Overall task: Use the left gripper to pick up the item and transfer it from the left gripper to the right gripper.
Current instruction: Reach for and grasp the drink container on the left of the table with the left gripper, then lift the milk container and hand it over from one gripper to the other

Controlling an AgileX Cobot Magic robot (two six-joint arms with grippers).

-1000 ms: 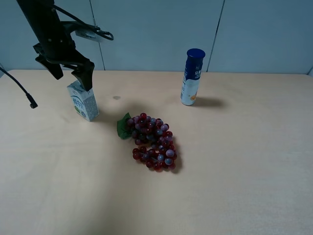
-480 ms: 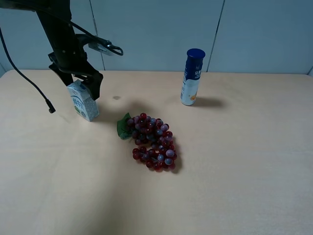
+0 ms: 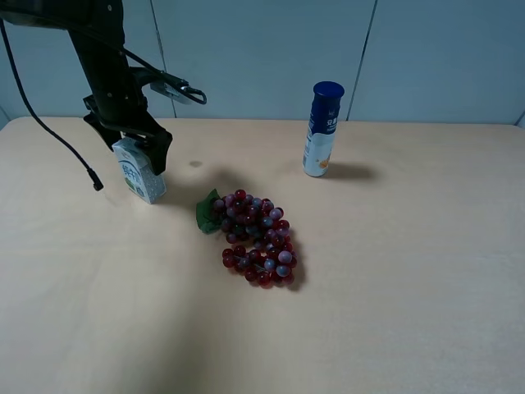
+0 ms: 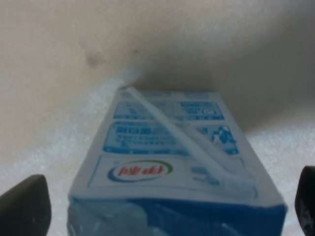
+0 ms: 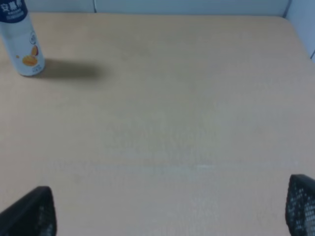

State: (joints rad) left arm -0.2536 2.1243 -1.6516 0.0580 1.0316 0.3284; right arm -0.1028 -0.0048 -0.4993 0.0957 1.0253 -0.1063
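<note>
I should grab the milk carton by its top end [image 3: 131, 152] [image 4: 174, 216] with my left gripper next, and then pass the milk carton to my right gripper.
The item, a small white carton [image 3: 141, 177] with blue and green print, stands upright at the table's left. It fills the left wrist view [image 4: 172, 167]. My left gripper [image 3: 133, 148] is down over its flat top, open. Its fingertips [image 4: 24, 205] stand wide on either side of the carton, and I cannot tell if they touch it. The loose black cable [image 3: 57, 135] hangs to the left. My right gripper [image 5: 172, 211] is open and empty above bare table. It is out of the exterior view.
A bunch of red grapes [image 3: 256, 238] with a green leaf lies right of the carton. A tall blue-capped tube [image 3: 321, 130] stands at the back centre and also shows in the right wrist view [image 5: 22, 39]. The wall runs behind the table's far edge.
My left gripper has moved right and come down from above the carton, so its fingers now straddle the carton's top. The dangling cable has swung right. The carton has not moved.
</note>
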